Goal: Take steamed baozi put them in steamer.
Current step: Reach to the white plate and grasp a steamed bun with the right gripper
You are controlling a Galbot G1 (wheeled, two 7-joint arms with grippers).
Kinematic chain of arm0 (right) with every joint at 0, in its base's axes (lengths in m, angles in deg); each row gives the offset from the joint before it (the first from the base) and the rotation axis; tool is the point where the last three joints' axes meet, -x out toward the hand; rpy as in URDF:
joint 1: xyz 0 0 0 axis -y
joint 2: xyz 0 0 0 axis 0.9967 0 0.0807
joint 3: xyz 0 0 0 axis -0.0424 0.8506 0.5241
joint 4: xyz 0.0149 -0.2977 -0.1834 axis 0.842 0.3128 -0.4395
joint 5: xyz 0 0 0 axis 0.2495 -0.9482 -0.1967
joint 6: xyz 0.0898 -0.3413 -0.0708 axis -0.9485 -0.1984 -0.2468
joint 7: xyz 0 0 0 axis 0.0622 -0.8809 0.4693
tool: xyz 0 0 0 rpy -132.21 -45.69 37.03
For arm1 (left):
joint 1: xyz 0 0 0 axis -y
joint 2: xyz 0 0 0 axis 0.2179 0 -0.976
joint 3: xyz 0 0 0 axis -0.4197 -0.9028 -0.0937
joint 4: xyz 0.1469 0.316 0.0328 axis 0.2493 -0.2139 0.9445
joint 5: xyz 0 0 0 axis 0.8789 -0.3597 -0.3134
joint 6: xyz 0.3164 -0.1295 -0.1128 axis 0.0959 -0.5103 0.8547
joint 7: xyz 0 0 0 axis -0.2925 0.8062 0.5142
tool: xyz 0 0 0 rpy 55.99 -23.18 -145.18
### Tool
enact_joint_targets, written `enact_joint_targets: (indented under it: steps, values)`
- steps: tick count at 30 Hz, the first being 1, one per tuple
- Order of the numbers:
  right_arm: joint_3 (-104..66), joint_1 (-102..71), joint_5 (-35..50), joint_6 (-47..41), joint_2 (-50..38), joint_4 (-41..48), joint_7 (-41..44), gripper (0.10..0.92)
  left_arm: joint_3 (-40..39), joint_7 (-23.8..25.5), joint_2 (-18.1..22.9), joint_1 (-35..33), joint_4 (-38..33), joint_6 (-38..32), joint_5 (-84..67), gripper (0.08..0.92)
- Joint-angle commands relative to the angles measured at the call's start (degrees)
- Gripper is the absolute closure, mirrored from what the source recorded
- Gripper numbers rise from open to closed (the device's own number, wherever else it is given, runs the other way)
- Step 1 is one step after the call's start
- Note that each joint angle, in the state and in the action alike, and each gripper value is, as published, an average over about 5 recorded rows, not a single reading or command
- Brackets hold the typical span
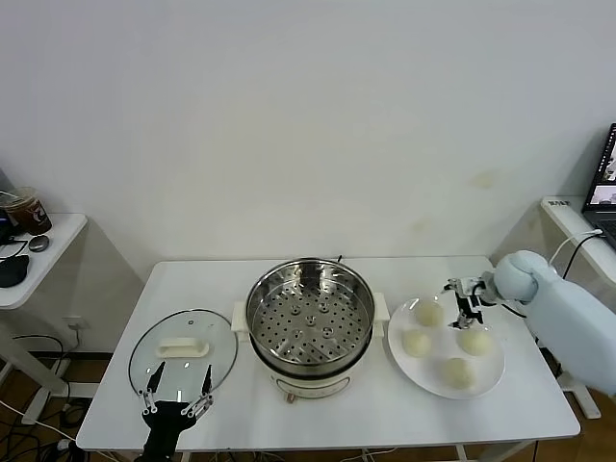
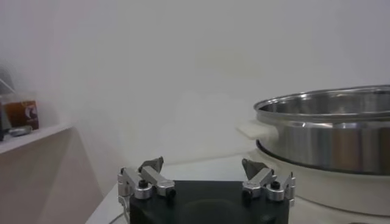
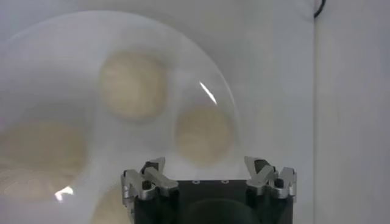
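Note:
The back baozi on the plate should be grabbed next by its round sides with the robot's right gripper, to load the steamer (image 1: 310,322).
The steel steamer (image 1: 310,322) with its perforated tray stands at the table's middle; no bun shows on the tray. Four cream baozi (image 1: 428,313) (image 1: 416,343) (image 1: 474,341) (image 1: 459,372) lie on a white plate (image 1: 493,371) to its right. My right gripper (image 1: 464,300) is open and empty, hovering over the plate's far part between the two far buns. In the right wrist view the gripper (image 3: 207,167) has one baozi (image 3: 204,134) just ahead between its fingers' line, others (image 3: 133,83) (image 3: 36,152) beyond. My left gripper (image 1: 176,390) is open and empty near the table's front left.
A round glass lid (image 1: 217,337) with a white handle lies left of the steamer, under the left gripper. The steamer's wall (image 2: 329,128) shows in the left wrist view. A side table with a cup (image 1: 27,210) stands far left; a laptop (image 1: 604,183) far right.

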Motion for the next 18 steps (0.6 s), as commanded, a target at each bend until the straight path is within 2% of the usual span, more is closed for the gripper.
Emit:
enact_joint_targets:
  steps: [1, 8, 11, 18]
  values:
    - [4.8, 4.1, -0.4, -0.3, 4.4, 5.6, 0.3, 0.203, 0.6, 0.0, -0.2, 0.1, -0.2, -0.1, 0.2, 0.177]
    - [4.8, 3.5, -1.7, -0.4, 5.8, 7.3, 0.2, 0.207, 0.8, 0.0, -0.2, 0.2, -0.3, -0.1, 0.1, 0.177]
    - [5.0, 3.1, -2.2, -0.6, 6.0, 7.3, 0.2, 0.233, 0.8, 0.0, -0.1, 0.2, -0.3, -0.1, 0.1, 0.177]
    - [5.0, 3.0, -2.1, -1.1, 6.4, 7.3, 0.0, 0.380, 0.7, 0.0, 0.0, 0.5, -0.3, -0.1, 0.1, 0.177]
